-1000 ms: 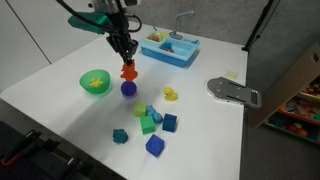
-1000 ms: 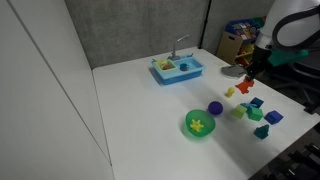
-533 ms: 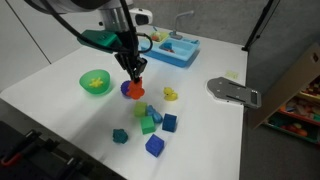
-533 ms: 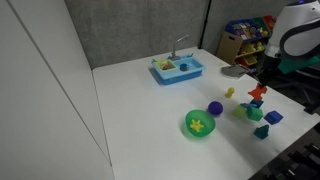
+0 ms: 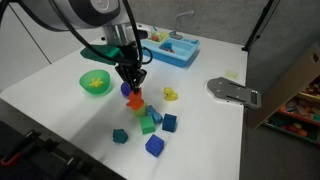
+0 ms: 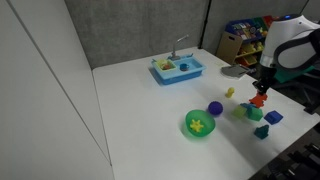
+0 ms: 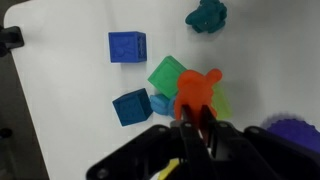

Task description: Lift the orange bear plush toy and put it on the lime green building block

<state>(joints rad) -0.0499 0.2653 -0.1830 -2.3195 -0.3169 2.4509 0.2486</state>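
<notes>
I need to keep holding the orange bear with my gripper and should move it about 6 cm outward and lower it about 8 cm, until it sits on the lime green block (image 7: 218,100). The bear's feet are hanging below my fingers, not yet over the block, so it's too early to let go.
My gripper (image 5: 131,84) is shut on the orange bear toy (image 5: 136,100) and holds it just over the cluster of blocks. In the wrist view the bear (image 7: 194,90) hangs from the fingertips (image 7: 190,122), and the lime green building block (image 7: 218,100) shows as a pale green patch right behind and beside it, mostly covered. I cannot tell whether the bear touches it. In an exterior view the gripper (image 6: 262,88) holds the bear (image 6: 258,100) above the blocks.
Around the lime block lie a brighter green block (image 7: 165,72), blue blocks (image 7: 127,47) (image 7: 131,107) and a teal toy (image 7: 207,14). A purple ball (image 5: 125,89), a green bowl (image 5: 95,82), a small yellow toy (image 5: 170,95), a blue toy sink (image 5: 170,48) and a grey plate (image 5: 232,92) stand nearby.
My gripper has carried the orange bear from above the purple ball over to the block cluster and lowered it. It has stayed shut on the bear.
</notes>
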